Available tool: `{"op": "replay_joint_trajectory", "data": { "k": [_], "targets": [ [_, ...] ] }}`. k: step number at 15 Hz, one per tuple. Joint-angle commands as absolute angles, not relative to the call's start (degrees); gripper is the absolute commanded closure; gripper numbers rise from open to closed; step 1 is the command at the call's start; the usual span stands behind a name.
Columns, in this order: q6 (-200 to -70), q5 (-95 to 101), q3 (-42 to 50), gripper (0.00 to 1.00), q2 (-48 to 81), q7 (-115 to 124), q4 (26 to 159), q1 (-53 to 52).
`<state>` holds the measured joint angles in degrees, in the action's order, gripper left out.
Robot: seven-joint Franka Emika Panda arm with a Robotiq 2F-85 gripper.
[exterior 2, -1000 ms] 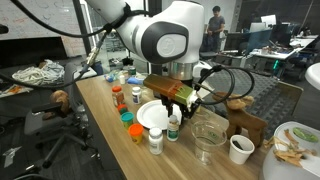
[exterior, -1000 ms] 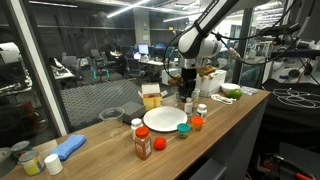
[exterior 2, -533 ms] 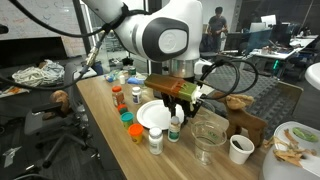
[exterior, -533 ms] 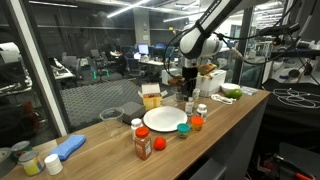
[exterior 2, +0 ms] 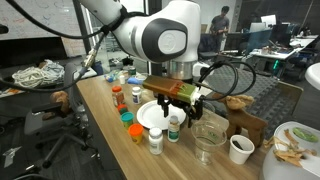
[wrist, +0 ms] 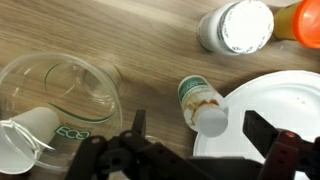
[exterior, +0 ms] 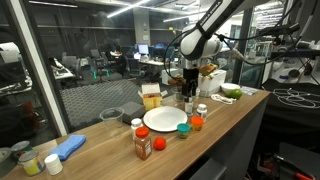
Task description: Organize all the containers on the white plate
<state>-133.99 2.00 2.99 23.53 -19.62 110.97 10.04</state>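
I should close my gripper on the cap now, because my open fingers are level with the sides of the white cap (wrist: pixel 210 119) between them.
My gripper (wrist: pixel 200 137) is open, its fingers (wrist: pixel 265 130) standing wide apart on either side of a small green-labelled bottle (wrist: pixel 198 103) with a white cap. That bottle stands free on the wood at the rim of the white plate (wrist: pixel 285 105). In both exterior views the gripper (exterior: pixel 187 93) (exterior 2: pixel 178 106) hangs just above the bottle (exterior 2: pixel 174 128) beside the plate (exterior: pixel 165 119) (exterior 2: pixel 150 115). Other containers ring the plate: a white-capped bottle (wrist: pixel 238 25) (exterior: pixel 202 111), an orange pot (exterior: pixel 197 123), a green-lidded pot (exterior: pixel 183 130) and an orange-red spice bottle (exterior: pixel 143 143).
A clear plastic cup (wrist: pixel 60 92) (exterior 2: pixel 208 135) and a paper cup (wrist: pixel 28 135) (exterior 2: pixel 240 149) stand close beside the gripper. A yellow box (exterior: pixel 151 97) sits behind the plate. A blue cloth (exterior: pixel 70 147) lies at the far end of the table.
The jaws have opened and let go of the small green-labelled bottle, which stays upright by the plate's rim. The arm has hardly moved.
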Motion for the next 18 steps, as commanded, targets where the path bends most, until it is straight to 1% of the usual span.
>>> {"op": "replay_joint_trajectory", "data": {
  "k": [1, 3, 5, 6, 8, 9, 11, 12, 13, 18],
  "targets": [
    [-132.3, 2.8, 3.3, 0.25, 22.1, -18.6, 112.0, 9.6],
    [-132.5, 3.0, 3.4, 0.25, 22.0, -18.3, 112.1, 9.5],
    [-133.2, 2.8, 3.3, 0.4, 22.0, -18.4, 112.1, 9.6],
    [-133.5, 2.8, 3.3, 0.5, 22.0, -18.4, 112.0, 9.6],
    [-134.2, 2.8, 3.3, 0.64, 21.9, -18.4, 111.9, 9.7],
    [-134.4, 2.8, 3.4, 0.73, 21.7, -18.3, 111.9, 9.7],
    [-134.4, 3.7, 3.8, 0.86, 21.2, -17.4, 112.3, 9.2],
    [-134.2, 4.0, 4.0, 0.89, 20.6, -16.8, 112.6, 9.0],
    [-133.4, 3.8, 3.9, 0.84, 19.8, -16.5, 113.0, 9.0],
    [-130.6, 3.6, 3.4, 0.86, 14.2, -14.1, 114.7, 7.7]
  ]
}}
